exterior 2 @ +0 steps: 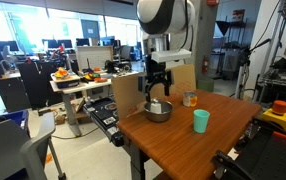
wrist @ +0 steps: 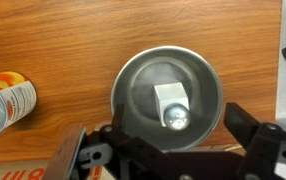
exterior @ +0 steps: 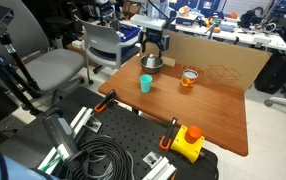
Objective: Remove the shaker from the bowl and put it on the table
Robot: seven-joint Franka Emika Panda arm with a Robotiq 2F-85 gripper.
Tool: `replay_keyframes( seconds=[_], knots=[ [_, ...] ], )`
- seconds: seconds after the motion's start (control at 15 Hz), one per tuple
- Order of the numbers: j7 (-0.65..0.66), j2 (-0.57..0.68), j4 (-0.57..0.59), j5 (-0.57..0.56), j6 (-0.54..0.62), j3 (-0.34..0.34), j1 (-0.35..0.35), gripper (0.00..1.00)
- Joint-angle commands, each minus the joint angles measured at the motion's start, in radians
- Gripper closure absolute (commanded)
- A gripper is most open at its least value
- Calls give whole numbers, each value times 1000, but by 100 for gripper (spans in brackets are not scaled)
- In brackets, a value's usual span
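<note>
My gripper picks up the white shaker (wrist: 172,105) by its shiny cap end next. That leaves the shaker's base free to stand on the tabletop.
The steel bowl (wrist: 133,90) fills the middle of the wrist view. The white shaker (wrist: 172,105) stands upright inside it, seen from above with its shiny cap. My gripper (wrist: 165,140) is open, directly above the bowl, its black fingers spread to either side of the shaker without touching it. In both exterior views the gripper (exterior: 153,50) (exterior 2: 159,90) hangs just over the bowl (exterior: 151,64) (exterior 2: 159,112), which sits on the reddish-brown table (exterior: 208,110) (exterior 2: 183,140) near the cardboard sheet. The shaker is visible below the gripper in the exterior views.
A teal cup (exterior: 145,85) (exterior 2: 200,121) stands on the table towards its front. A food can with an orange label (exterior: 189,77) (exterior 2: 189,98) (wrist: 5,100) stands near the cardboard sheet (exterior: 223,62). A black perforated board (exterior: 113,140) with cables and a yellow device (exterior: 187,143) lies beside the table.
</note>
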Motion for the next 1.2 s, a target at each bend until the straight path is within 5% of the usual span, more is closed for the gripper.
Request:
replay_keyframes(
  seconds=[0.0,0.07,0.2,0.73,1.13],
  knots=[
    [25,40,67,-26,-56,-21,23,0],
    [25,47,76,-26,-64,-22,24,0],
    [26,64,100,-26,-90,-24,27,28],
    [34,112,170,-33,-145,-35,37,88],
    [24,-17,88,-71,-143,-24,56,92]
  ],
)
